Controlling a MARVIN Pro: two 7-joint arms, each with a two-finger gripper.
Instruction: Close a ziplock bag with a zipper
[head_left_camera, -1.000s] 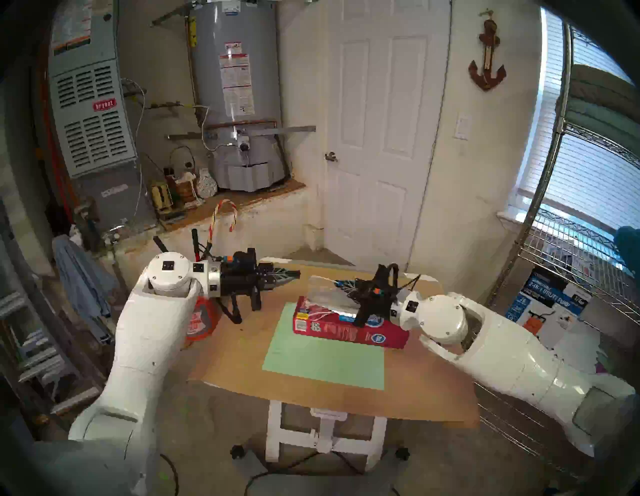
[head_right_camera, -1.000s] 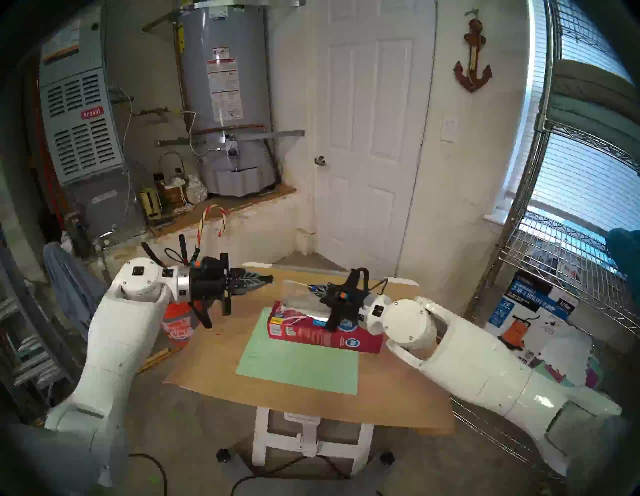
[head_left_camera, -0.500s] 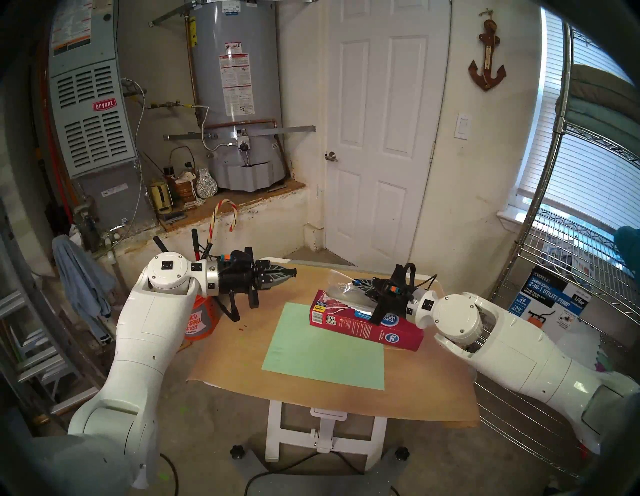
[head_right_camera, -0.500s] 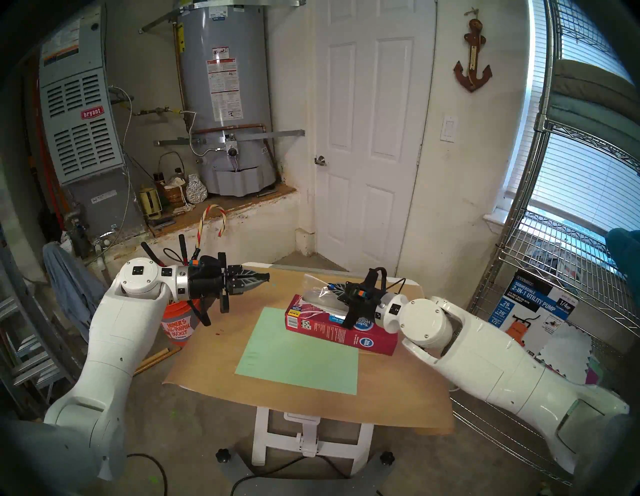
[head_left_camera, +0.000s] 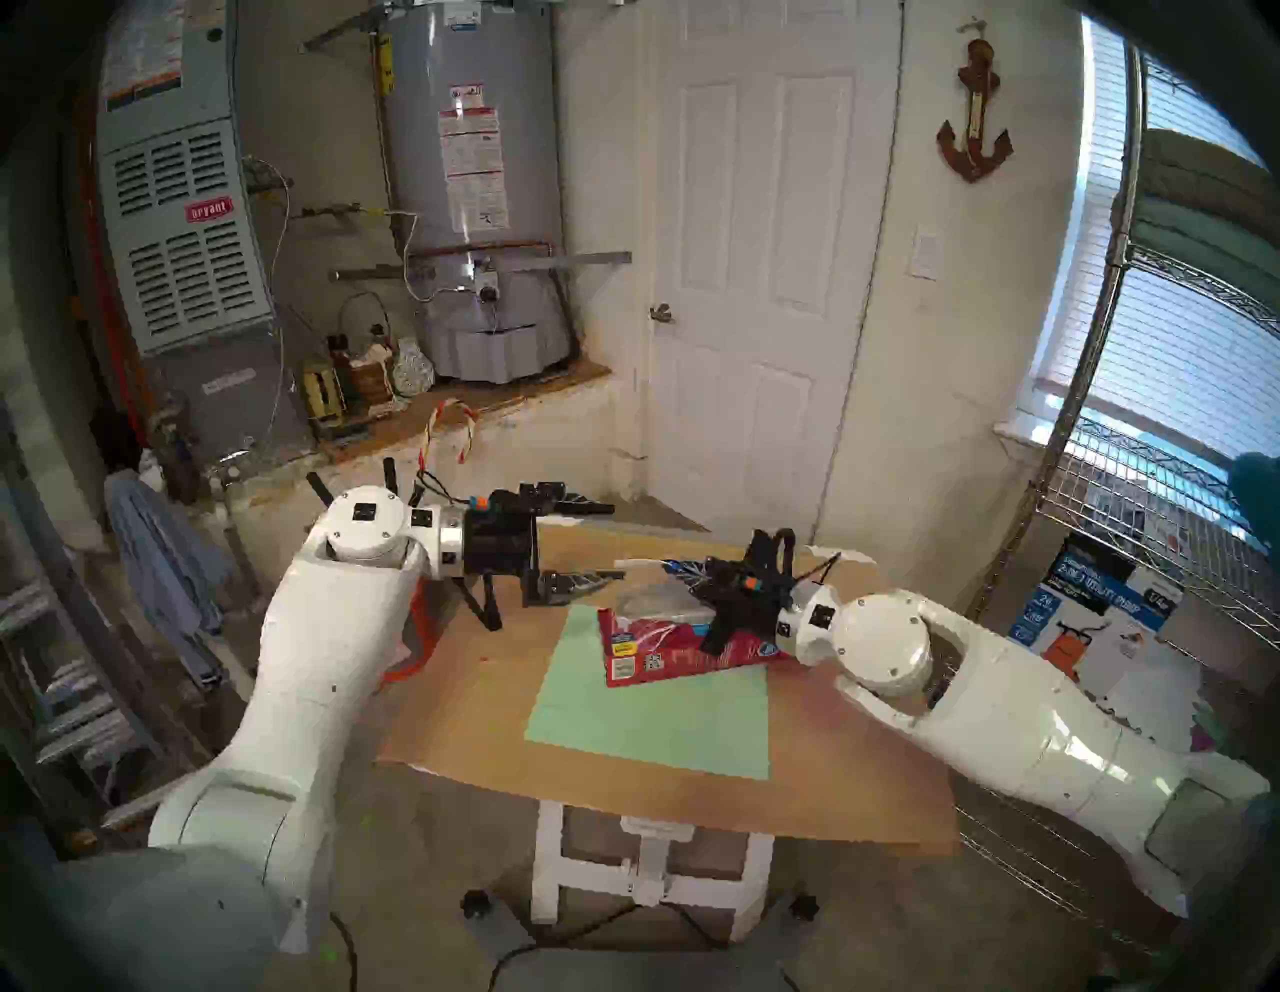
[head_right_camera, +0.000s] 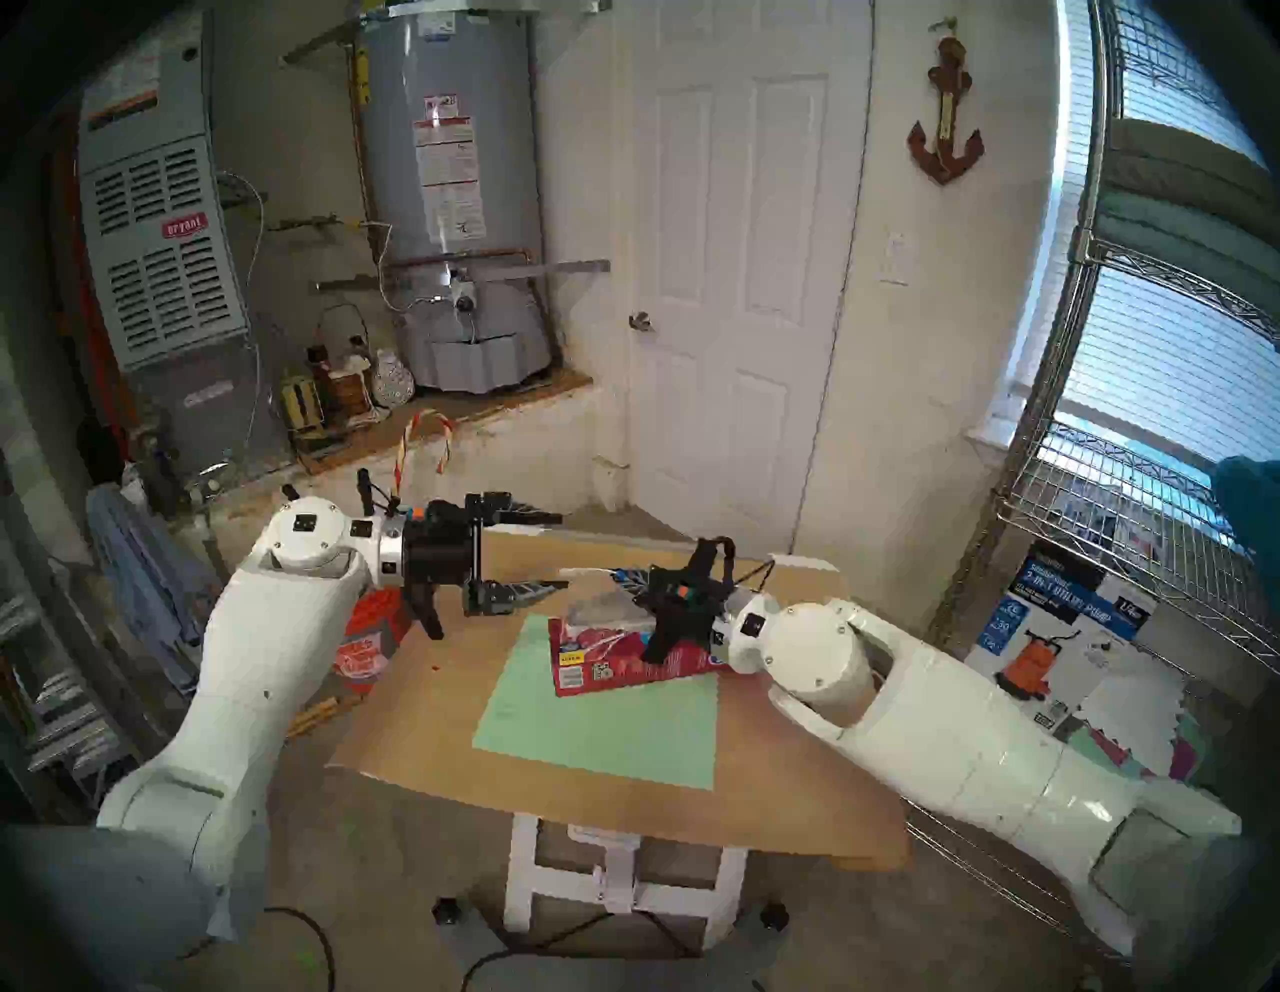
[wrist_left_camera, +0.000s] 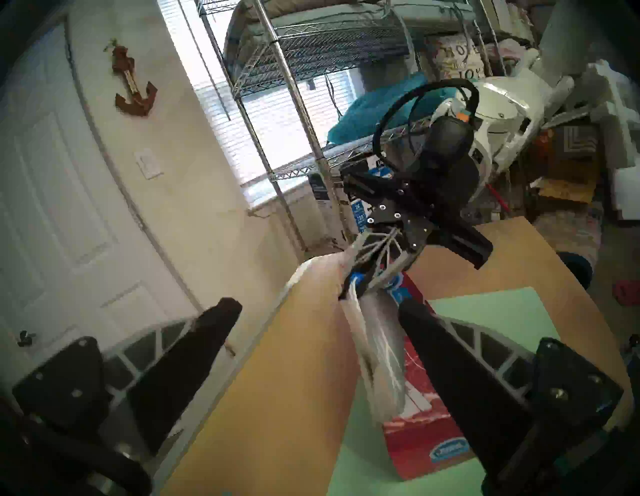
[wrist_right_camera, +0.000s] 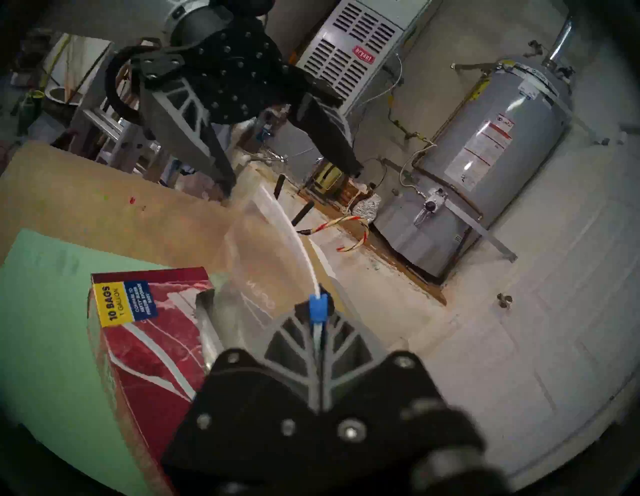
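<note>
I should grab the loose end of the zip strip (head_left_camera: 630, 569) (wrist_left_camera: 373, 398) with my left gripper next, because the fingers of my right gripper already cover the zip strip at the blue zipper.
The clear ziplock bag (head_left_camera: 651, 597) droops from my right gripper (head_left_camera: 675, 568) onto the red box (head_left_camera: 665, 648). In the right wrist view this gripper (wrist_right_camera: 317, 305) is shut on the white zip strip, and the blue zipper (wrist_right_camera: 318, 309) sits right at its fingertips. The strip (wrist_right_camera: 291, 235) runs away from it toward my left gripper (wrist_right_camera: 291, 178). My left gripper (head_left_camera: 613, 544) stands open just left of the bag's free end, touching nothing. In the left wrist view its fingers (wrist_left_camera: 221, 311) flank the bag (wrist_left_camera: 377, 363), which lies slightly ahead of them.
A green sheet (head_left_camera: 651, 713) lies on the brown table top (head_left_camera: 485, 693), with the red box's end on its far edge. An orange bucket (head_right_camera: 360, 644) stands by the table's left side. A wire shelf (head_left_camera: 1143, 499) is to the right.
My left gripper has opened wide and moved right, up to the bag's free end. The right gripper shifted left with the bag, and the red box has turned on the table.
</note>
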